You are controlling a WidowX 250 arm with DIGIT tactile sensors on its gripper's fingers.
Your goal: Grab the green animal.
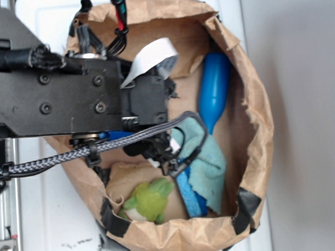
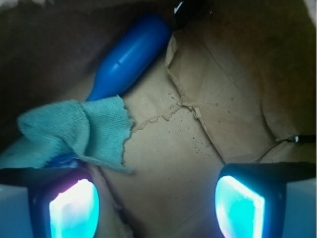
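Note:
The robot should grab the green animal with its gripper by its body (image 1: 148, 201), to pick the animal out of the bag.
The green animal (image 1: 149, 199), a lime-green plush with a whitish belly, lies at the lower inner edge of the brown paper bag (image 1: 262, 127) in the exterior view. It does not show in the wrist view. My gripper (image 2: 156, 206) is open, its two glowing pads wide apart, with only bare paper between them. The teal cloth (image 2: 79, 131) lies beyond the left finger, not touching it. In the exterior view the black arm (image 1: 73, 93) reaches into the bag from the left, above the plush, and its body covers the fingers.
A blue pin-shaped plastic object (image 1: 215, 91) lies along the bag's upper right wall. The teal cloth (image 1: 208, 163) drapes over a blue sponge (image 1: 192, 200) just right of the plush. Black tape patches the bag's rim. A braided cable (image 1: 58, 159) crosses the left side.

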